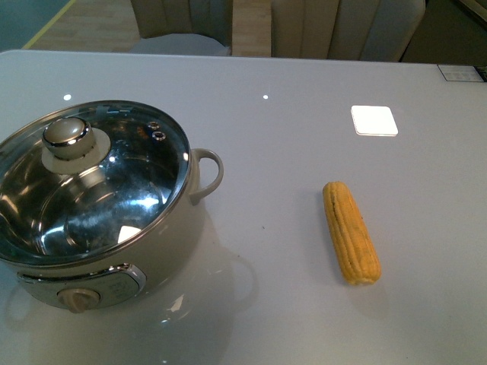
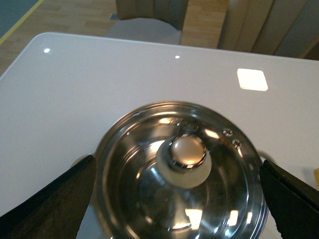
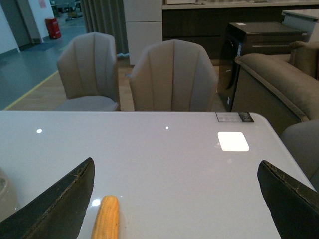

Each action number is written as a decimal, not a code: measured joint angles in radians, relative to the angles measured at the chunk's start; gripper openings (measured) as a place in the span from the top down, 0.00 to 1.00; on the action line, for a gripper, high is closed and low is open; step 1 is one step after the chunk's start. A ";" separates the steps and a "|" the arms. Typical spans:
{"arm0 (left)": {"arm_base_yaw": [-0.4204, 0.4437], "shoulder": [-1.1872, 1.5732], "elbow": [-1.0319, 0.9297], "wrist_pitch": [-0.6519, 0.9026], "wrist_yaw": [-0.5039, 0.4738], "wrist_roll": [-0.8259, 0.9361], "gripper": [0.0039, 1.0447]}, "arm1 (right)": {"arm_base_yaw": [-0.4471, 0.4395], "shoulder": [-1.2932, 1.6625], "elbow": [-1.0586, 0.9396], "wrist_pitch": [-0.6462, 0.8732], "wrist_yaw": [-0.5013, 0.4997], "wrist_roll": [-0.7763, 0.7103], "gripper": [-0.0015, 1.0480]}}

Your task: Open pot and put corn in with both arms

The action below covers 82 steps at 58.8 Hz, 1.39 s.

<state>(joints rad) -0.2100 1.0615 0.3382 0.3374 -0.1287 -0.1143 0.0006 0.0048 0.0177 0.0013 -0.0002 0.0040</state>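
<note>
I need to open the pot, so my left gripper should next grab the narrow beige knob (image 1: 69, 138) on the glass lid (image 1: 114, 194). The lid is too wide for my fingers.
The cream pot (image 1: 171, 247) stands at the table's left front, closed by a glass lid (image 1: 114, 194) with a beige knob (image 1: 67, 134). The corn (image 1: 351, 231) lies on the table to its right, end toward me. Neither arm shows in the front view. In the left wrist view my left gripper (image 2: 177, 196) is open, hovering above the lid (image 2: 149, 199), its fingers (image 2: 55, 199) wide either side, the knob (image 2: 187, 151) between them. In the right wrist view my right gripper (image 3: 177, 199) is open above the table, the corn's tip (image 3: 106, 219) by one finger (image 3: 60, 199).
The white glossy table (image 1: 304, 304) has a bright square light reflection (image 1: 374, 120) at the back right. Upholstered chairs (image 3: 172, 74) stand beyond the far edge. A sofa (image 3: 279, 84) is off to the right.
</note>
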 joint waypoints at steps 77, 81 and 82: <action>0.002 0.811 0.210 0.430 0.032 0.062 0.43 | 0.000 0.000 0.000 0.000 0.000 0.000 0.08; 0.001 0.811 0.212 0.430 0.023 0.063 0.56 | 0.000 0.000 0.000 0.000 0.000 0.000 0.08; 0.000 0.811 0.212 0.430 0.020 0.065 0.56 | 0.000 0.000 0.000 0.000 0.000 0.000 0.08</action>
<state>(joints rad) -0.2100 1.8725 0.5507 0.7677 -0.1089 -0.0490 0.0006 0.0048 0.0177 0.0013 -0.0006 0.0040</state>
